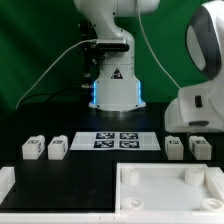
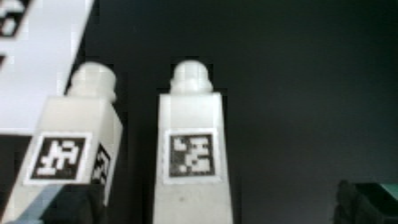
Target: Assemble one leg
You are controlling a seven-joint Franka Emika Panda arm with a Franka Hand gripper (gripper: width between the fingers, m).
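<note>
Next, my gripper grabs the leg by its tagged body, which leaves the leg's narrow tip free to enter a tabletop corner hole.
Four small white legs with black-and-white tags lie on the black table in the exterior view. Two are on its left and two on its right. The arm's white body hangs over the right pair and hides the fingers there. The wrist view shows two legs side by side, one beside the marker board and one in the middle. My gripper is open, with dark fingers apart on either side of the middle leg, not touching it.
The marker board lies between the two pairs of legs; its corner shows in the wrist view. The large white tabletop with corner holes lies at the front. A white piece sits at the front left edge. The robot base stands behind.
</note>
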